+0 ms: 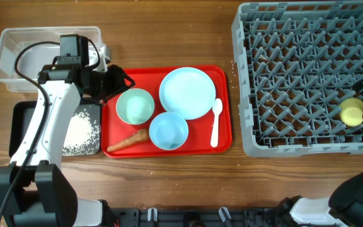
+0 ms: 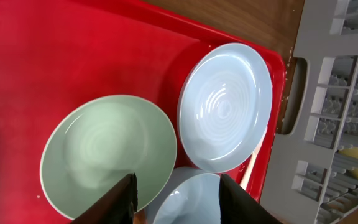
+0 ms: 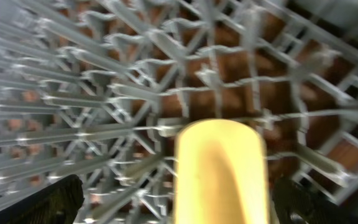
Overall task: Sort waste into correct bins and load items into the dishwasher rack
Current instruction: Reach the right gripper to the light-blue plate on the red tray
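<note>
I will grab the light blue plate point(image 1: 187, 93) with my right gripper next, by its rim nearest the grey rack, so the plate's opposite edge stays free to load.
My left gripper point(image 1: 115, 85) is open and empty above the left part of the red tray point(image 1: 225, 135). Its fingers point(image 2: 120, 202) hang over the pale green bowl point(image 2: 107, 149) and the light blue bowl point(image 2: 191, 199). The light blue plate point(image 1: 187, 93), white spoon point(image 1: 216, 122) and carrot piece point(image 1: 127, 141) lie on the tray. White rice point(image 1: 80, 131) sits in the black tray point(image 1: 24, 120). My right gripper point(image 3: 179, 205) is open, with the yellow cup point(image 3: 221, 171) lying between its spread fingers in the grey rack point(image 1: 295, 69). The wrapper and tissue are out of view.
The clear tub point(image 1: 17, 50) stands at the back left, partly under my left arm. The plate point(image 2: 225, 106) and the rack's wall point(image 2: 334, 93) show in the left wrist view. The cup point(image 1: 351, 111) lies near the rack's right side.
</note>
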`<state>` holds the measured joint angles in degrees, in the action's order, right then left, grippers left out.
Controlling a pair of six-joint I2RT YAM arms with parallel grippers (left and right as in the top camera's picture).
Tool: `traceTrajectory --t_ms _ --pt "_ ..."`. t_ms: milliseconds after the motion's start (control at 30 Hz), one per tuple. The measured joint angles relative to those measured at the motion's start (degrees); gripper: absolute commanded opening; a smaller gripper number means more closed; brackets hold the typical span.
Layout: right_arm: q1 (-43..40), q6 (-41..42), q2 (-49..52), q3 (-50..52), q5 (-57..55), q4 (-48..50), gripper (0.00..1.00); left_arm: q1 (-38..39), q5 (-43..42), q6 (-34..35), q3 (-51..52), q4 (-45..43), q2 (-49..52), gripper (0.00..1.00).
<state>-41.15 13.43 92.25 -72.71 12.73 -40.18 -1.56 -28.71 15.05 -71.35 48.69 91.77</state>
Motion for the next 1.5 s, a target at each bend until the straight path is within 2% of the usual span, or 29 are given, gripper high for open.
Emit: traceTrajectory --t_ms 133,267,400,533,600,767,1033,1233,1367,1500 --pt "0.02 -0.07 -3.41 0.00 9.16 0.33 0.94 0.00 0.02 -0.02 0.00 0.42 0.00 0.42" --pt "3.15 -2.03 -10.12 -0.09 16.83 -3.17 0.94 -0.02 0.02 -0.02 0.00 0.44 0.00 0.47" --pt "16.63 -8.41 -13.20 -0.52 19.65 -10.54 0.91 -0.02 0.35 -0.22 0.00 0.59 0.00 0.48" --pt "34.77 -11.43 -13.18 -0.52 16.46 -12.09 0.91 0.00 5.27 -0.44 0.00 4.28 0.00 0.52" --pt "45.20 -11.56 -12.66 -0.52 10.64 -11.41 0.91 0.00 8.20 -0.48 0.00 6.08 0.00 0.53" --pt "59.60 -5.33 -6.49 -0.52 1.84 -7.54 0.84 0.00 13.92 -0.66 0.00 8.31 0.00 0.53" --pt "63.84 -0.79 9.92 -0.52 -9.01 8.02 0.74 0.00 15.23 -0.66 0.00 8.33 0.00 0.54" --pt "63.84 -0.20 15.45 -0.52 -10.47 12.46 0.69 0.00 15.39 -0.66 0.00 8.35 0.00 0.54" --pt "63.84 0.00 19.80 -0.52 -10.47 12.48 0.59 0.00 15.39 -0.63 0.00 8.35 0.00 0.54" --pt "63.84 0.26 21.99 -0.52 -10.47 12.87 0.38 0.00 15.39 -0.63 -0.02 8.35 0.00 0.54"
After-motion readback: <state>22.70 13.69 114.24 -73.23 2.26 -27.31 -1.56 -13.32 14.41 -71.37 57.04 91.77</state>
